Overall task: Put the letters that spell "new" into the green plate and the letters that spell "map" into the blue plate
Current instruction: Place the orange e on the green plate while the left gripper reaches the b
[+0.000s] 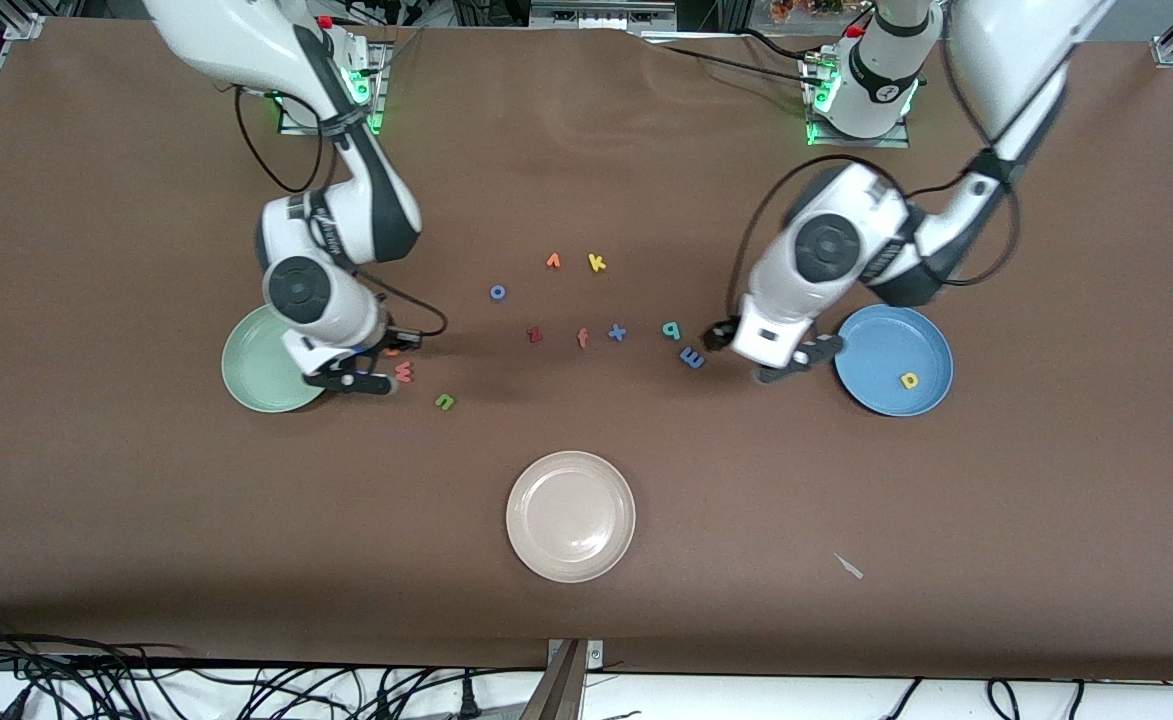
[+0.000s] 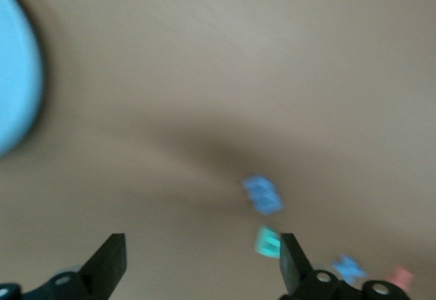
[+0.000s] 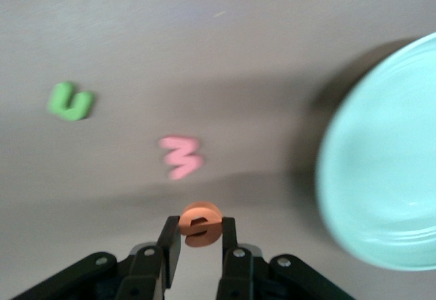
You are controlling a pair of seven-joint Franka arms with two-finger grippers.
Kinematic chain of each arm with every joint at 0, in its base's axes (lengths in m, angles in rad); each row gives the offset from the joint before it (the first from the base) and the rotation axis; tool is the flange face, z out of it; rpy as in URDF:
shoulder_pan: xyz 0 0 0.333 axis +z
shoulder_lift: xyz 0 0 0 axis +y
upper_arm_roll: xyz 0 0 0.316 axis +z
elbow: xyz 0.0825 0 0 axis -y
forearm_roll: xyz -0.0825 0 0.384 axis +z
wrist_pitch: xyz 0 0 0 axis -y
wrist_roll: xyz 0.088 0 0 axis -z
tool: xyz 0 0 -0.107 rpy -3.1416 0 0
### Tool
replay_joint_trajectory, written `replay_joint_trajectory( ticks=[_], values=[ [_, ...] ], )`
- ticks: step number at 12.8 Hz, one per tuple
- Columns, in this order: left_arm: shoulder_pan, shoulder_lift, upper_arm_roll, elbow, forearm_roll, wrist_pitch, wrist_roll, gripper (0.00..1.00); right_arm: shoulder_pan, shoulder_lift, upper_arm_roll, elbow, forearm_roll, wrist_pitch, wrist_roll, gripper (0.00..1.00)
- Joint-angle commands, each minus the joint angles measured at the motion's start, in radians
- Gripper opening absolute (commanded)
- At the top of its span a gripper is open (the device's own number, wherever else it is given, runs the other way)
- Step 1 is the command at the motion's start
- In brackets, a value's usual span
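Note:
Next, my left gripper will grip the teal letter, before the light blue m, to help spell "map" in the blue plate [image 1: 894, 360] [image 2: 17, 68].
My right gripper [image 3: 200, 235] is shut on the orange e [image 3: 201, 223], held just off the table beside the green plate [image 3: 381, 170]. The pinkish w [image 3: 181, 155] and green n [image 3: 70, 101] lie on the table close by. In the front view that gripper [image 1: 386, 358] hangs between the green plate [image 1: 266, 372] and the w [image 1: 404, 371]. My left gripper [image 1: 768, 358] is open and holds nothing, over the table between the blue plate [image 1: 894, 360] and the light blue m [image 1: 692, 357]. The teal p [image 1: 672, 329] lies beside the m. The yellow a [image 1: 909, 380] rests in the blue plate.
A blue x [image 1: 617, 332], orange f [image 1: 582, 338], dark red z [image 1: 534, 335], blue o [image 1: 497, 292], orange v [image 1: 553, 261] and yellow k [image 1: 597, 263] lie mid-table. A cream plate [image 1: 571, 515] sits nearer the front camera.

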Motion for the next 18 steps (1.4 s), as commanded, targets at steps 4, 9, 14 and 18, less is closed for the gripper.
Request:
replay_joint_trajectory(
  ticks=[4,9,14,18],
  values=[
    [-0.280,0.196,0.166,0.149,0.058,0.028,-0.139,0.91,-0.001,-0.016,-0.128,-0.018,0.016,-0.020,-0.227,0.17],
    [-0.304,0.224,0.209,0.132,0.061,0.063,-0.128,0.82,-0.073,0.027,-0.134,-0.015,0.016,0.004,-0.324,0.52],
    [-0.296,0.219,0.208,0.078,0.061,0.064,-0.125,0.68,-0.060,0.021,-0.123,0.026,0.018,-0.014,-0.313,1.00],
    [-0.296,0.218,0.206,0.077,0.061,0.066,-0.127,0.56,-0.055,0.031,-0.060,0.055,0.079,-0.017,-0.307,1.00]
  ],
)
